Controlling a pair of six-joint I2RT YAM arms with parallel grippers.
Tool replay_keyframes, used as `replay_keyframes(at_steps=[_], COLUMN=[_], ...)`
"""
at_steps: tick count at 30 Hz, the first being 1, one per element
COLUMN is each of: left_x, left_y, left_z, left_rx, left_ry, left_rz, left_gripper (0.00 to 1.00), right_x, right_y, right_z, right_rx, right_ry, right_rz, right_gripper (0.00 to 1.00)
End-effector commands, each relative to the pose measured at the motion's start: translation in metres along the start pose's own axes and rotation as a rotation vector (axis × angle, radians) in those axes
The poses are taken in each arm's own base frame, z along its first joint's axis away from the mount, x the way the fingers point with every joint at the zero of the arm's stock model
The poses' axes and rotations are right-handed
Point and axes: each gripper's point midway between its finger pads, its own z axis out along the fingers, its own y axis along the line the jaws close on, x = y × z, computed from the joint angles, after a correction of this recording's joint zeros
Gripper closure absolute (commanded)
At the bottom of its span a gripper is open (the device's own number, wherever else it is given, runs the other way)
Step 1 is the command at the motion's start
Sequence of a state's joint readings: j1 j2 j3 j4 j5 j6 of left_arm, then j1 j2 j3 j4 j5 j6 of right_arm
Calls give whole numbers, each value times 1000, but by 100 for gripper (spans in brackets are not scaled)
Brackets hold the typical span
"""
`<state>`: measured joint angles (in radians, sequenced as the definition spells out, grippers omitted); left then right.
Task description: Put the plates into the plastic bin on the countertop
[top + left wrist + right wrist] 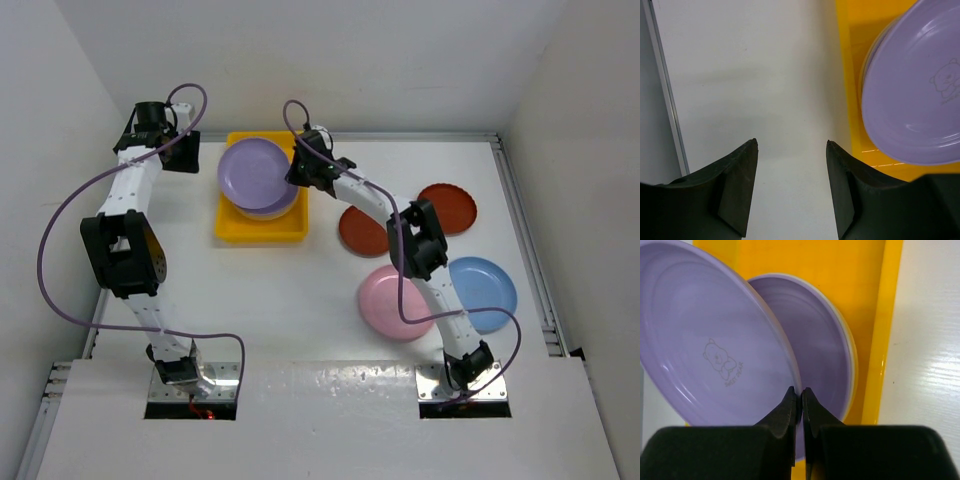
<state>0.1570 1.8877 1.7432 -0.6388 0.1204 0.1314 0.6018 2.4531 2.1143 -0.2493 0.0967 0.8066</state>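
Note:
The lavender plate (255,170) is over the stack inside the bin and would land on it, so my right gripper should open.
My right gripper (801,390) is shut on the rim of a lavender plate (705,345) with a small bear print, held tilted over the yellow plastic bin (232,228). Under it in the bin lies a stack of plates, its top one also lavender (820,340). The held lavender plate (255,170) covers most of the bin from above. My left gripper (792,145) hangs open over the bare white countertop (750,75), just left of the bin (847,60), with nothing between its fingers. On the right of the countertop lie two brown-red plates (452,205) (362,232), a pink plate (385,300) and a blue plate (490,290).
A metal rail (667,95) runs along the countertop's left edge close to my left gripper. Another rail (525,230) lines the right edge. White walls close in the back and both sides. A purple cable (60,230) loops beside the left arm.

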Motion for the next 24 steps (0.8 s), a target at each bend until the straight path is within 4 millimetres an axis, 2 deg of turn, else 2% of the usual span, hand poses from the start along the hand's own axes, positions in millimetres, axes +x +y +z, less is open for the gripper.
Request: replay_keyframes(at_steps=[1,5,7,9,10,12,13,15,16,17,18,20,22,23,24], left_x=[-19,-16,-16,-16,-16,-16,-16,-16,-16,-20,-20,-20,-20,-20,-20], left_y=[1,1,1,1,1,1,1,1,1,2,2,2,2,2,2], left_z=[-21,-18,-18,-18,-18,-18,-18,-18,-18,-19,-19,-19,-19,-19,-19], left_rx=[-2,0,0,0,0,0,0,0,0,-2,-2,-2,-2,-2,-2], left_ry=[-71,-62,-62,-62,-62,-62,-62,-62,-62,-71,-71,-71,-71,-71,-71], left_rz=[6,5,5,5,5,5,5,5,5,6,6,6,6,6,6], left_gripper=[41,41,41,41,41,41,41,41,41,41,41,41,41,41,41], right_x=[-22,-18,-8,-14,-13,-17,-23,-22,-29,-27,-35,-34,-51,-58,-56], right_y=[8,9,6,10,6,12,14,17,24,20,22,24,33,32,34], right_z=[-4,-3,-3,-9,-9,-14,-18,-19,-26,-26,-32,-37,-56,-72,-89], right_rx=[-1,4,15,9,22,17,16,14,7,15,14,20,7,13,-24], right_ry=[-78,-67,-48,-69,-76,-93,-106,-108,-134,-132,-154,-144,-169,-165,-136], right_rz=[25,6,-11,-28,-53,-71,-96,-118,-143,-159,-170,-198,-214,-246,-290], right_gripper=[100,88,84,80,78,68,66,62,60,56,51,46,34,29,15])
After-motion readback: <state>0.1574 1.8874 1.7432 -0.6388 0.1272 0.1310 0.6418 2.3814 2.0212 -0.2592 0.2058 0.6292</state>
